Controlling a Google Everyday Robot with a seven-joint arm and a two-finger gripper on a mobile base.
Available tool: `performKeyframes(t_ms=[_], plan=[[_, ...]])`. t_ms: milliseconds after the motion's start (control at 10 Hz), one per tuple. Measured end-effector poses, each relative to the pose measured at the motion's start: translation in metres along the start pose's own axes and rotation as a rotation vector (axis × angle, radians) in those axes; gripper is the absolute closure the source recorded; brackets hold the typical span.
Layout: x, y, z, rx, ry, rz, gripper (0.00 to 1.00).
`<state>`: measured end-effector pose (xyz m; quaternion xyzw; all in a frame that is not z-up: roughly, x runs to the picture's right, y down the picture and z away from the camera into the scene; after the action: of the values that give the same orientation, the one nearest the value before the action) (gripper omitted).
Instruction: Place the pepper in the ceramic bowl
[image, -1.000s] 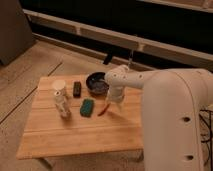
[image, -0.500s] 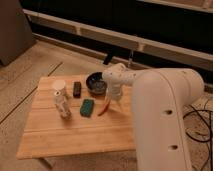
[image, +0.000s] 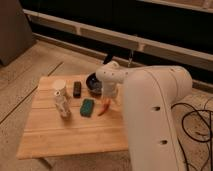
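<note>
My gripper grabs the pepper by its body (image: 105, 106) next, to place the red-orange pepper in the ceramic bowl (image: 93, 83).
The red-orange pepper (image: 104, 107) lies on the wooden table (image: 60, 132), just right of a teal sponge (image: 87, 106). Behind it sits the dark ceramic bowl (image: 93, 83), partly covered by my white wrist. My gripper (image: 108, 98) hangs point-down right above the pepper's upper end, between the pepper and the bowl. It is open with nothing in it. The pepper rests on the wood, not lifted.
A white cup (image: 59, 87), a white bottle-like figure (image: 63, 107) and a small dark block (image: 77, 89) stand on the left half of the table. My bulky white arm (image: 155, 110) fills the right side. Cables (image: 197, 125) lie on the floor to the right.
The wrist and gripper have edged slightly left toward the pepper, and the arm's big body has shifted left, showing more of the floor and cables on the right side. Objects on the table have not moved.
</note>
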<state>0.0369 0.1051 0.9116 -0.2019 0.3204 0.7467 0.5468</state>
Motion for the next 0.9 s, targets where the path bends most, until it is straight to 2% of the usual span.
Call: performKeyframes(t_ms=[200,300,500,800,900], plan=[[0.003,-0.011,0.020,0.033,0.061,0.013,0.35],[0.003,-0.014,0.025,0.047,0.076,0.008,0.37],[-0.003,-0.011,0.032,0.073,0.077,-0.023,0.57],[-0.016,-0.003,0.026,0.066,0.033,-0.023,0.91],[-0.018,-0.003,0.024,0.063,0.024,-0.019,0.97]])
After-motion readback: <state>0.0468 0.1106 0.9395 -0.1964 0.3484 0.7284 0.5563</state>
